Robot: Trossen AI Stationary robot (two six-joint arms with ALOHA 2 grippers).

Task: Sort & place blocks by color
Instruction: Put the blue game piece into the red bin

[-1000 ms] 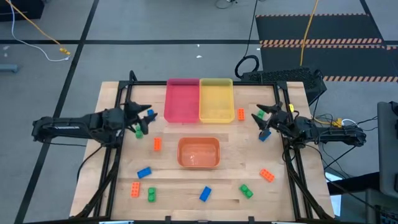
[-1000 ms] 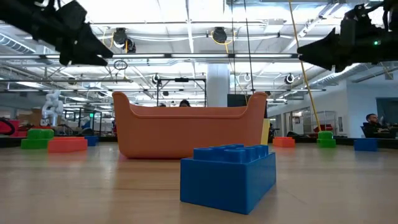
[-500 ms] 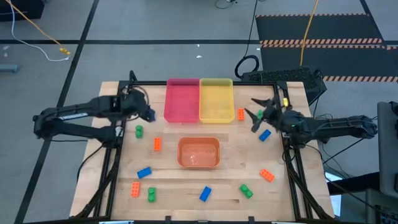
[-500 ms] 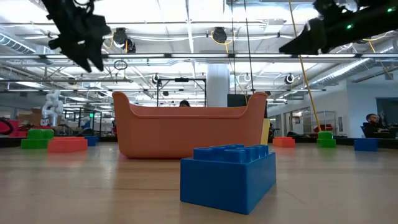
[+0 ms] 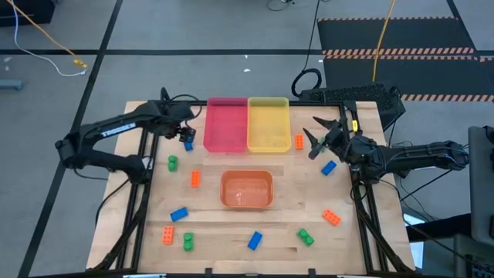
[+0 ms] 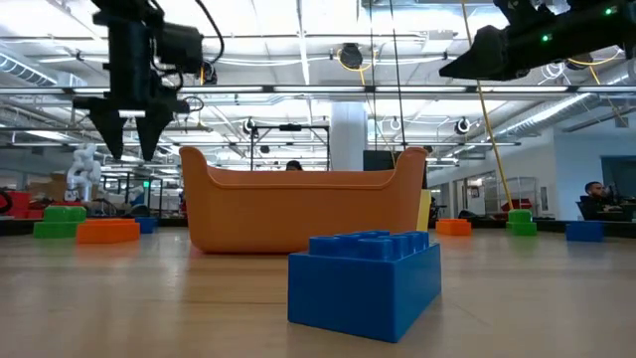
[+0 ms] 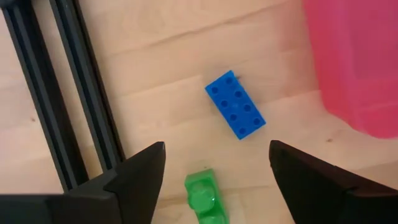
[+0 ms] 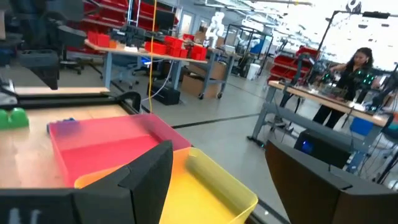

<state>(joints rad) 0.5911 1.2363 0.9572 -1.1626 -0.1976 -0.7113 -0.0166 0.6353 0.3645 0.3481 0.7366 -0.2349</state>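
The block has to go into the pink tray (image 5: 226, 123) to be sorted, so next I need to grab the blue block by its long sides with my left gripper.
Blue, green and orange blocks lie scattered on the wooden table. My left gripper (image 5: 185, 137) points down, open, above a blue block (image 7: 235, 104) that lies flat beside the pink tray (image 5: 226, 123). A green block (image 7: 205, 196) lies close by, nearer the table's near edge. My right gripper (image 5: 313, 144) hangs open and level in the air at the far right, pointing toward the yellow tray (image 5: 268, 123). An orange block (image 5: 299, 141) and a blue block (image 5: 329, 167) lie near it. Nothing is between either pair of fingers.
An orange tray (image 5: 247, 190) stands mid-table. Blocks near the front edge: blue (image 5: 179, 214), orange (image 5: 167, 235), green (image 5: 187, 242), blue (image 5: 255, 241), green (image 5: 306, 237), orange (image 5: 331, 218). Another orange block (image 5: 195, 178) lies left of the orange tray. Black frame rails (image 7: 68, 93) run along both table sides.
My left gripper has swung toward the far edge and the pink tray, and has tipped from nearly level to pointing down over the blue block. My right gripper has risen and moved a little toward the yellow tray. No block has moved.
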